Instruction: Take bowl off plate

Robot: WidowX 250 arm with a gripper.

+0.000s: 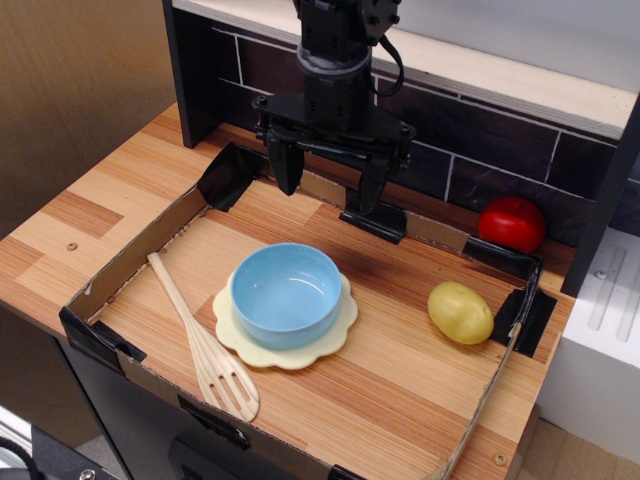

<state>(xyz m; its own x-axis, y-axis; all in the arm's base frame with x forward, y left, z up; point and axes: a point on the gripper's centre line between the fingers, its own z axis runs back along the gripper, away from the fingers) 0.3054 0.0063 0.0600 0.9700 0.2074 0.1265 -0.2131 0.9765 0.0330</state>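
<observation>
The light-blue bowl has to come off the scalloped plate. My gripper needs to grip the bowl's rim next.
A light-blue glossy bowl sits on a pale cream-yellow plate with a scalloped rim, near the middle of the wooden counter. My gripper hangs above and behind the bowl, toward the back wall. Its two black fingers are spread wide apart and hold nothing. It is clear of the bowl.
A wooden slotted spatula lies left of the plate. A yellow lemon-like fruit lies at the right. A red tomato-like fruit sits by the back wall. A low cardboard border with black tape rings the work area.
</observation>
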